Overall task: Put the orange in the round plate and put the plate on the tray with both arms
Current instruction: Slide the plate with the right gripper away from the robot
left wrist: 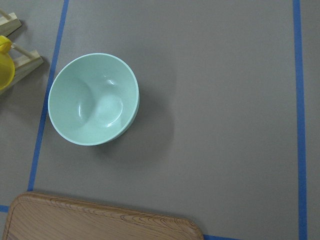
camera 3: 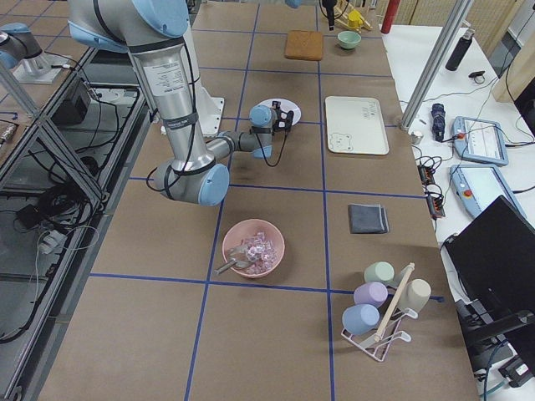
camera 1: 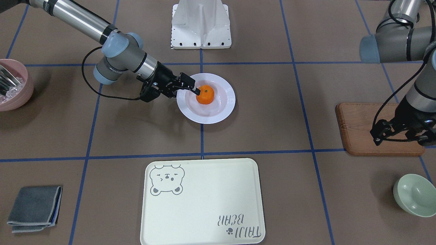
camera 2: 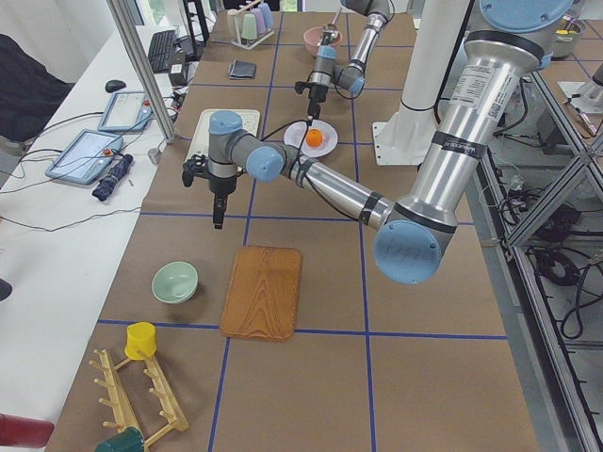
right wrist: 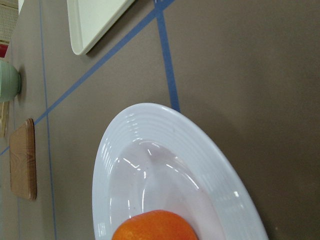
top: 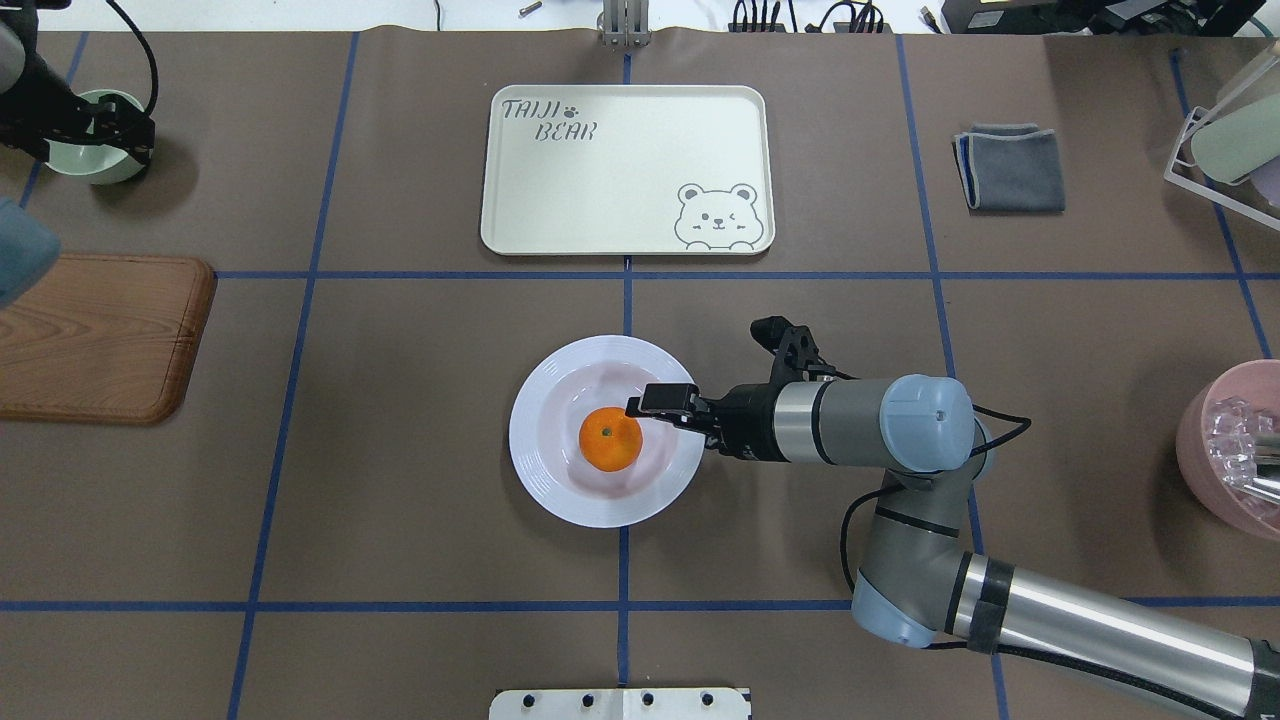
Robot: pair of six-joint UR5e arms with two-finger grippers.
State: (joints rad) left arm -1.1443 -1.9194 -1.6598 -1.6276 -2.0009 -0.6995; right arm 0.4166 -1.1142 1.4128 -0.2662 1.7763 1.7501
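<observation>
My right gripper needs to grab the white round plate by its rim [camera 1: 184,99] next, so the orange can be carried onto the cream tray [camera 1: 204,204].
The orange [camera 1: 205,95] [top: 610,440] lies in the well of the white round plate [camera 1: 221,110] [top: 560,500] at the table's middle. My right gripper [camera 1: 192,85] [top: 650,402] reaches in low over the plate's rim on the robot's right side. It is open, its fingertips beside the orange and not around it. The right wrist view shows the plate [right wrist: 150,130] with the orange [right wrist: 155,227] at the bottom edge. The cream tray [camera 1: 204,204] [top: 620,170] lies bare beyond the plate, one grid square away. My left gripper [camera 1: 400,137] [top: 90,135] hangs open and holds nothing, far off above the green bowl.
A wooden board [camera 1: 361,129] and a pale-green bowl [camera 1: 414,194] [left wrist: 92,100] are on the robot's left. On the robot's right are a pink bowl [camera 1: 13,92] with clear pieces and a folded grey cloth [camera 1: 34,207]. The white robot base [camera 1: 201,27] stands behind the plate.
</observation>
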